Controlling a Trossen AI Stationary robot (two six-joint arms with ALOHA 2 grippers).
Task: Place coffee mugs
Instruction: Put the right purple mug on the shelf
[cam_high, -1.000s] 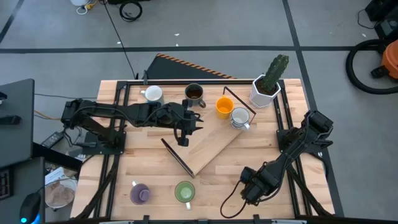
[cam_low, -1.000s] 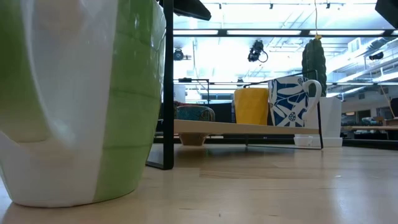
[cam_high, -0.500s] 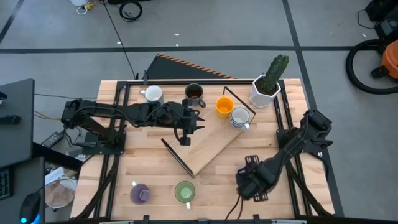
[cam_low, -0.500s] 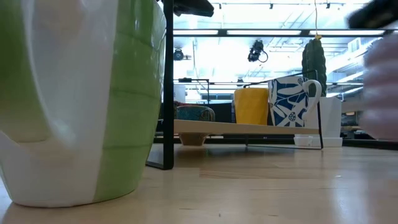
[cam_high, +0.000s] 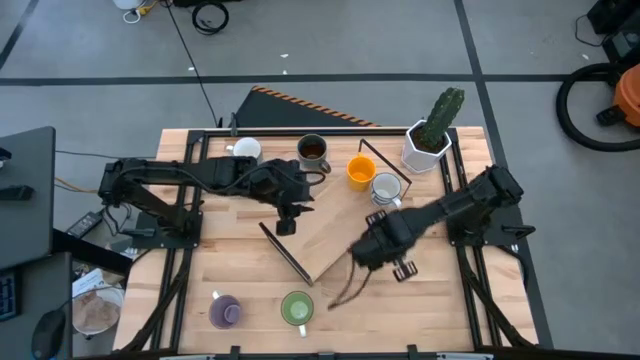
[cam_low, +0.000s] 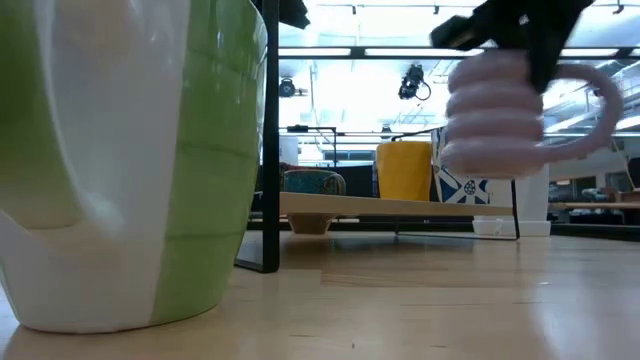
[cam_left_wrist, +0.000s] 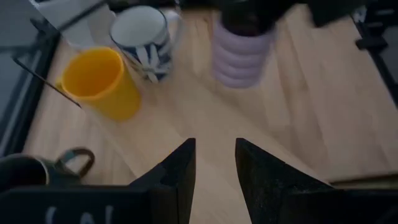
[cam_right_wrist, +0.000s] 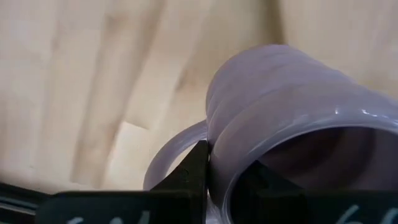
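Observation:
My right gripper must keep holding the purple mug (cam_right_wrist: 280, 99), upright above the wooden planks in the right wrist view. It's too early to let go: it should first move about 11 cm across, toward the blue-and-white mug on the shelf, and lower about 2 cm.
My right gripper (cam_high: 372, 248) is shut on a pale purple ribbed mug (cam_low: 495, 120), lifted above the slanted wooden board (cam_high: 335, 228) in the table's middle. The mug also shows in the left wrist view (cam_left_wrist: 242, 59). My left gripper (cam_high: 285, 215) is open and empty over the board's left part. The orange mug (cam_high: 360, 172) and the blue-patterned mug (cam_high: 385, 188) stand on the board's far end. A white mug (cam_high: 245, 150) and a dark brown mug (cam_high: 312, 148) stand at the far edge. A second purple mug (cam_high: 225, 310) and a green mug (cam_high: 297, 308) stand at the near edge. My right gripper holds the purple mug by its rim (cam_right_wrist: 214, 177), right beside the handle (cam_right_wrist: 168, 158). One finger (cam_right_wrist: 200, 168) is outside the wall and the other is inside the mug. The fingers come from above. The mug hangs upright below them, clear of the board.
A white pot with a green cactus (cam_high: 430, 140) stands at the far right corner. A thin black frame (cam_high: 385, 160) rises around the board's far end, and a dark bar (cam_high: 285, 252) runs along its near left edge. Bare tabletop lies at the near right (cam_high: 440, 310).
My right gripper has gone from the table's near right up and toward the middle, carrying the purple mug, which now hangs over the board. My left gripper has drawn back a little toward the table's left.

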